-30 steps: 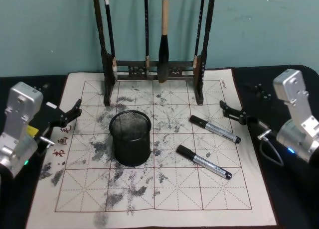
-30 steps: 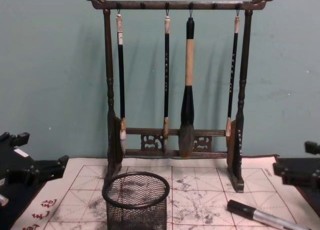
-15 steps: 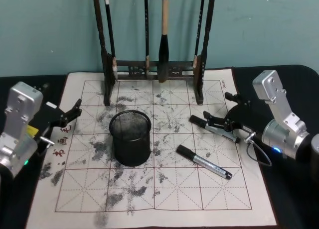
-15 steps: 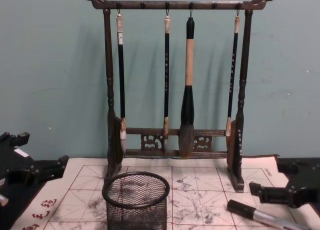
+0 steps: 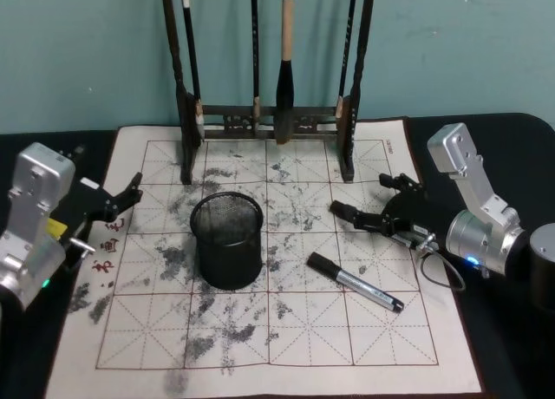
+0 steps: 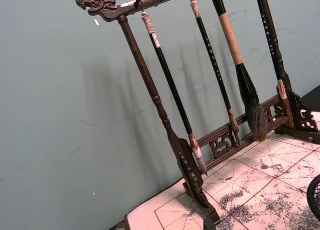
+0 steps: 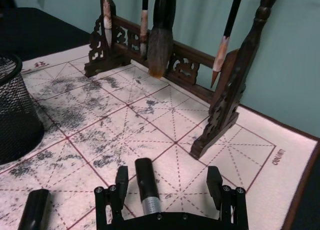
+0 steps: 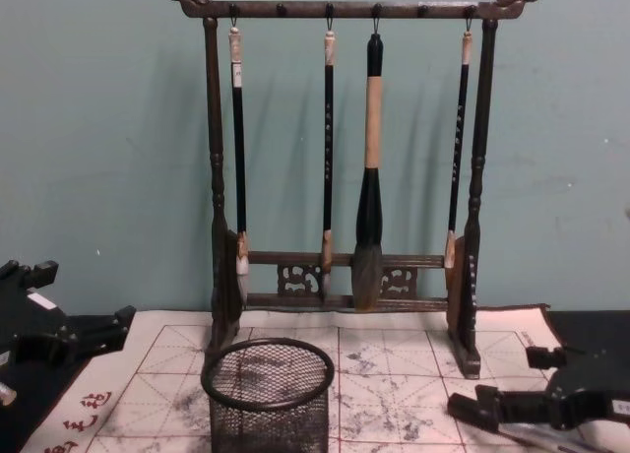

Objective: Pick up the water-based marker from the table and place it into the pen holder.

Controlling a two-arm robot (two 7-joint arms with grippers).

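Next, my right gripper grabs the water-based marker by its black-end with the cap (image 7: 146,179) to stand the marker in the pen holder (image 7: 17,110).
Two black-capped, silver-barrelled markers lie on the white mat (image 5: 286,338) right of the pen holder (image 5: 227,240). My right gripper (image 5: 375,204) is open and low over the farther marker (image 5: 343,211), straddling it. In the right wrist view that marker (image 7: 146,182) lies between the fingers (image 7: 215,182), closer to one of them, untouched by the pads. The nearer marker (image 5: 355,283) lies free; its cap (image 7: 34,212) shows beside the gripper. The mesh pen holder (image 8: 268,394) stands upright and empty. My left gripper (image 5: 121,197) is parked open at the mat's left edge.
A tall dark wooden brush rack (image 5: 269,121) with several hanging brushes stands at the back of the mat, close behind my right gripper (image 8: 510,382). Dark table (image 5: 512,356) surrounds the mat. Grey ink stains cover the mat's middle.
My right gripper has swung in from the mat's right edge toward the left and come down around the farther marker. The left arm, both markers and the pen holder have not moved.
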